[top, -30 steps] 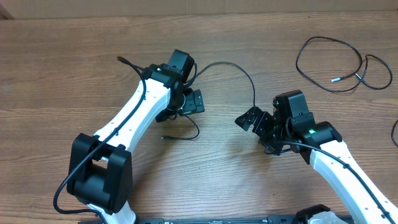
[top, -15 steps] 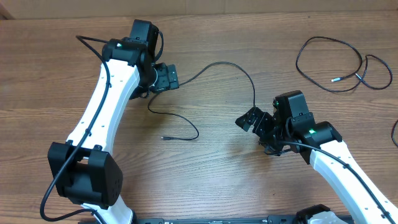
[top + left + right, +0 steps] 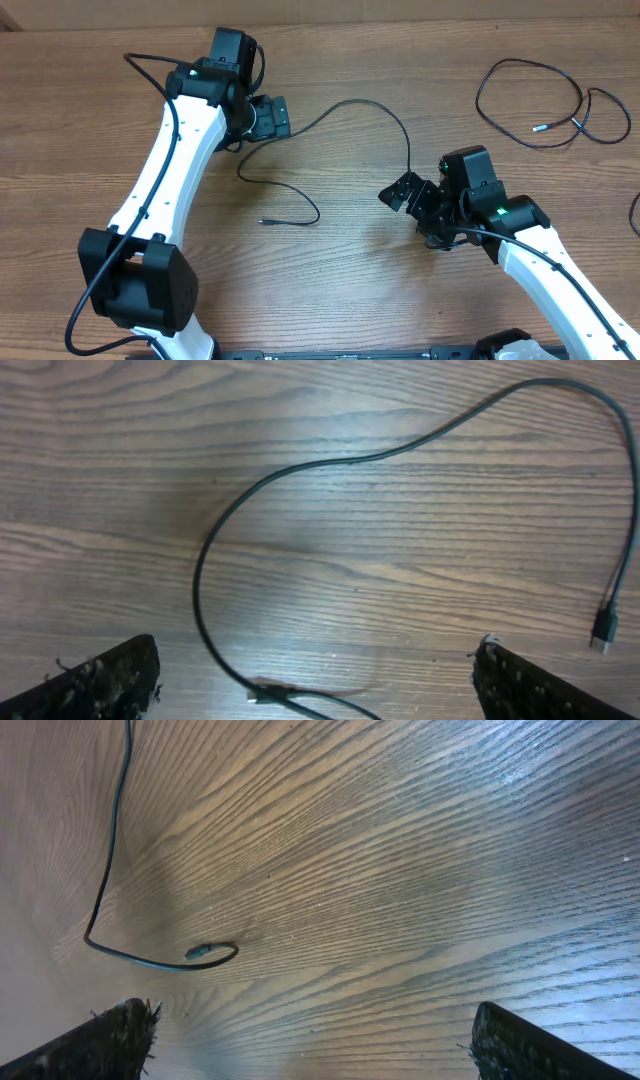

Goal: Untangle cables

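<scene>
I should use my left gripper to grab the black cable along its bend, away from both plugs. It already lies untangled, so I will then lift it and lay it farther back on the table.
One black cable [image 3: 375, 104] runs from my left gripper [image 3: 270, 117] in an arc to a plug near my right gripper [image 3: 403, 190]. Its other part loops down to a plug [image 3: 264, 221] at mid-table. In the left wrist view this cable [image 3: 300, 468] lies on the wood and passes between my open left fingers [image 3: 315, 660], with a plug [image 3: 600, 636] at the right. My right gripper [image 3: 315, 1020] is open and empty; a cable end [image 3: 200, 952] lies ahead of it. The second cable [image 3: 530, 100] lies loosely looped at the far right, apart from the first.
A short bit of another black cord [image 3: 635, 215] shows at the right edge. The wooden table's far edge [image 3: 320, 25] runs along the top. Both white arms reach in from the near side.
My left arm has swung from mid-table toward the back and a little to the left, and the near cable has stayed in place, with more of it now uncovered. The right arm has not moved.
</scene>
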